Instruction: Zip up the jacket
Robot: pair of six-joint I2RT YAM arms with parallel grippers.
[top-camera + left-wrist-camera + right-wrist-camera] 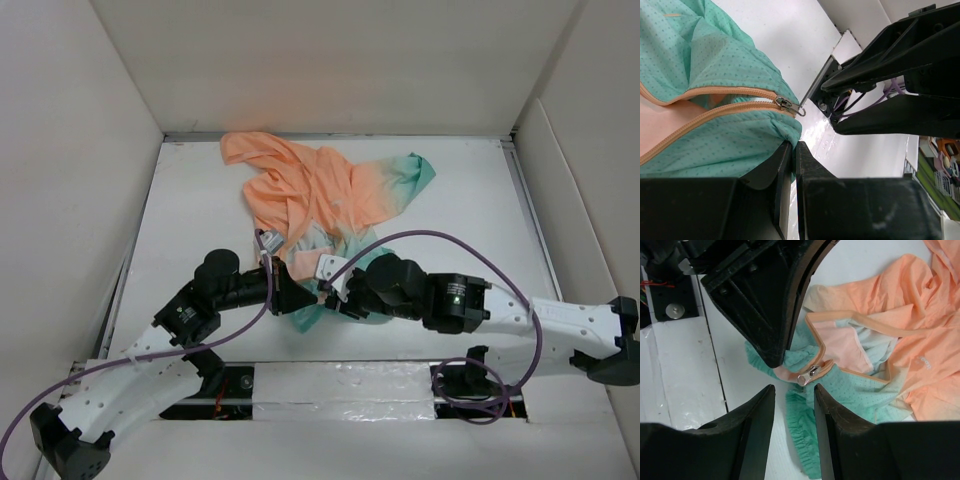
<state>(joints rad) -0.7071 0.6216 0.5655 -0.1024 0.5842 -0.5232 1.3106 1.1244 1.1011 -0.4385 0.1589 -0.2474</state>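
Note:
The right gripper grabs the silver zipper slider (785,103) by its protruding pull tab next. The slider then runs along the zipper to zip up the jacket.
The jacket (320,195) lies crumpled mid-table, peach-orange at the back, teal at the near hem. My left gripper (300,292) is shut on the teal hem (765,132) just below the zipper's bottom end. The silver zipper slider (785,103) sits at the bottom of the orange zipper line, its pull tab sticking out. In the right wrist view the slider (812,373) lies just beyond my right gripper (794,390), which is open and empty, its fingers apart on either side of the teal hem (802,425). The zipper above the slider is open.
White walls enclose the table (470,200) on the left, back and right. The right arm (460,305) with its purple cable reaches in from the right. A white ledge (340,385) with taped seams runs along the near edge.

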